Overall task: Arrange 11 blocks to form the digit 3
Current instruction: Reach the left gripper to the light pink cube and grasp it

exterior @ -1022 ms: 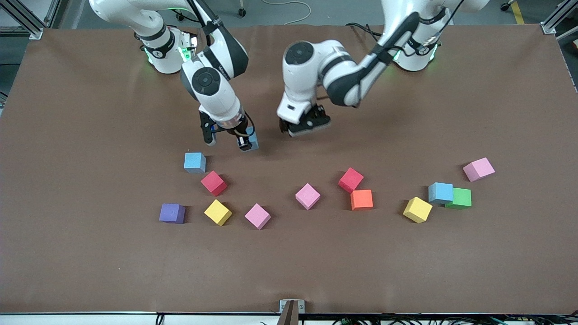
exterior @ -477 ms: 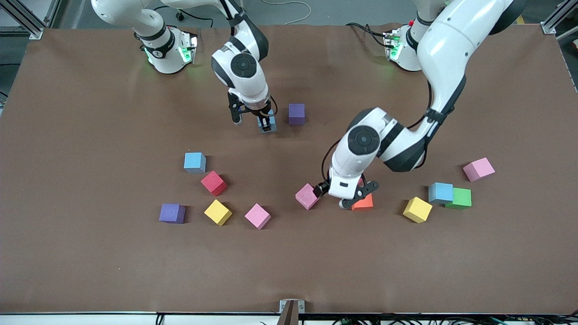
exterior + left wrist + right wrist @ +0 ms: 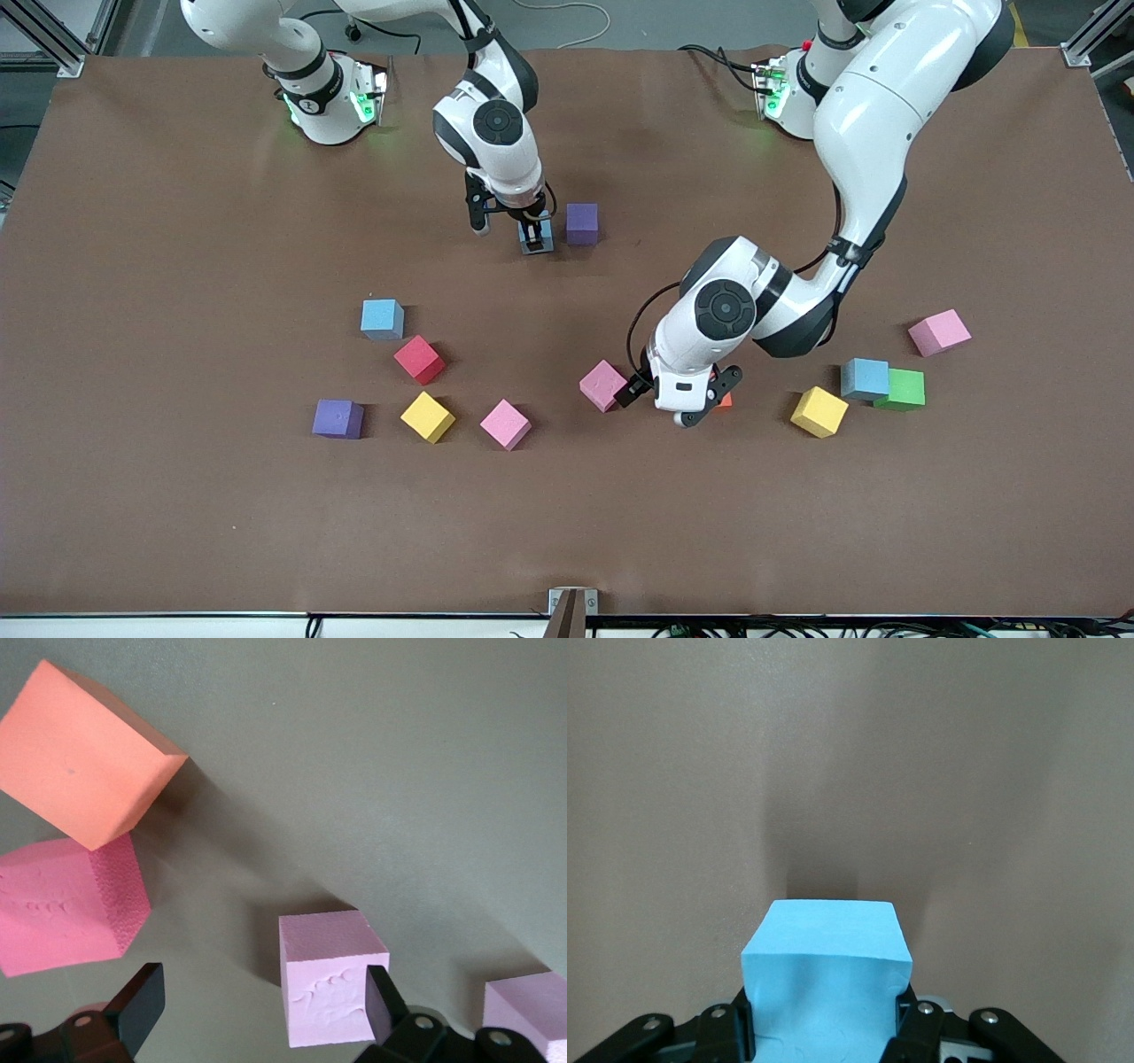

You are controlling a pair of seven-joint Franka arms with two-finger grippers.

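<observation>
My left gripper will next pick up the pink cube [image 3: 603,385] by its opposite sides, to build the digit 3 beside the purple cube [image 3: 582,222].
My right gripper [image 3: 534,236] is shut on a blue cube [image 3: 824,974] and holds it low at the table, right beside a purple cube [image 3: 582,222] that lies just to its right. My left gripper [image 3: 675,400] is open and empty, low over the spot between a pink cube [image 3: 603,385] and an orange cube [image 3: 726,400]. In the left wrist view the gripper [image 3: 263,1010] has that pink cube [image 3: 328,988] against one fingertip [image 3: 385,1005], with a red cube [image 3: 62,912] and the orange cube [image 3: 84,753] close by. In the front view the red cube is hidden under the hand.
Loose cubes lie nearer the camera: blue [image 3: 383,319], red [image 3: 419,359], purple [image 3: 337,418], yellow [image 3: 428,416], pink [image 3: 506,424]. Toward the left arm's end lie yellow [image 3: 819,411], blue [image 3: 865,378], green [image 3: 904,388] and pink [image 3: 939,332].
My left gripper left the purple cube on the table and came down open over the red and orange cubes. My right gripper carried the blue cube down beside the purple one.
</observation>
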